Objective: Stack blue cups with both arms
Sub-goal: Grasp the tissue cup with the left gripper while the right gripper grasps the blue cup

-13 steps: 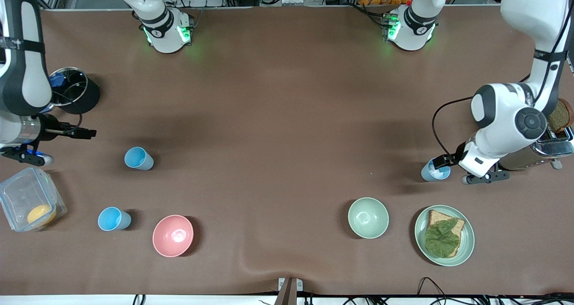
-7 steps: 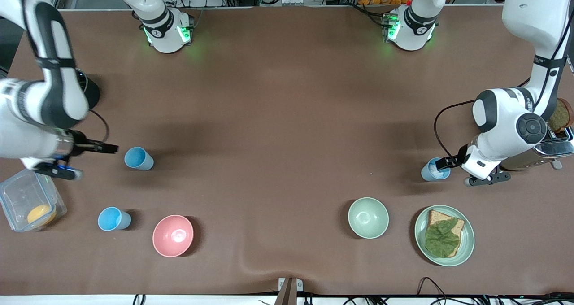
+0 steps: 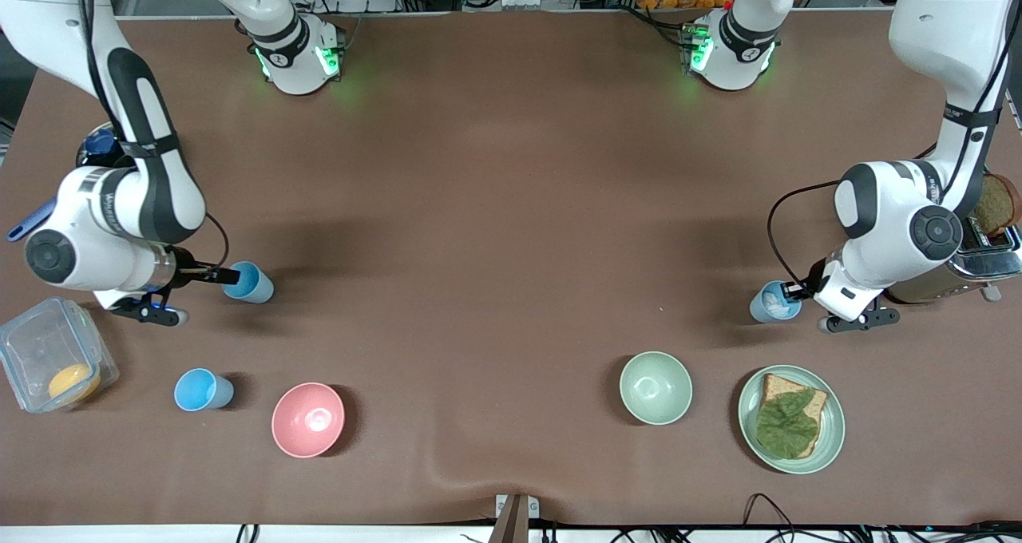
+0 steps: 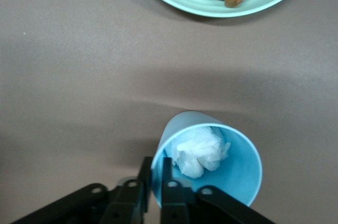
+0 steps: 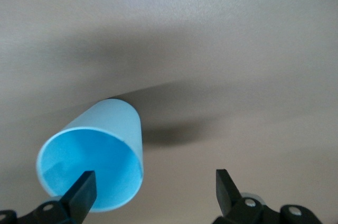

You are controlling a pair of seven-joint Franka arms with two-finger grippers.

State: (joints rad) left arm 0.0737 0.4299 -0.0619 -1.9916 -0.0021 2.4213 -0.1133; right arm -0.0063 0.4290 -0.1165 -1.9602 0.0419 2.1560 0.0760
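Note:
I will next grab the upright-mouthed sky-blue cup [image 5: 105, 123] by its rim [image 5: 91, 171] with my right gripper to stack the blue cups.
A grey-blue cup [image 3: 773, 303] with white crumpled paper inside stands toward the left arm's end of the table. My left gripper [image 3: 793, 291] is shut on its rim, one finger inside and one outside, as the left wrist view shows [image 4: 157, 174] on the cup [image 4: 222, 174]. A sky-blue cup [image 3: 249, 283] stands toward the right arm's end. My right gripper [image 3: 227, 275] is open at its rim. In the right wrist view, the gripper [image 5: 154, 187] has one finger over the mouth of the cup [image 5: 100, 150]. Another sky-blue cup [image 3: 203, 390] stands nearer the front camera.
A pink bowl [image 3: 308, 419] is beside the nearer cup. A pale green bowl [image 3: 655, 387] and a green plate [image 3: 830, 439] with bread and a leaf lie nearer the camera than the grey-blue cup. A clear box [image 3: 49, 363] and a toaster [image 3: 978, 267] sit at the table's ends.
My right arm has swung in and its open gripper has moved from beside the table's end up to the sky-blue cup. My left gripper has stayed at the grey-blue cup's rim.

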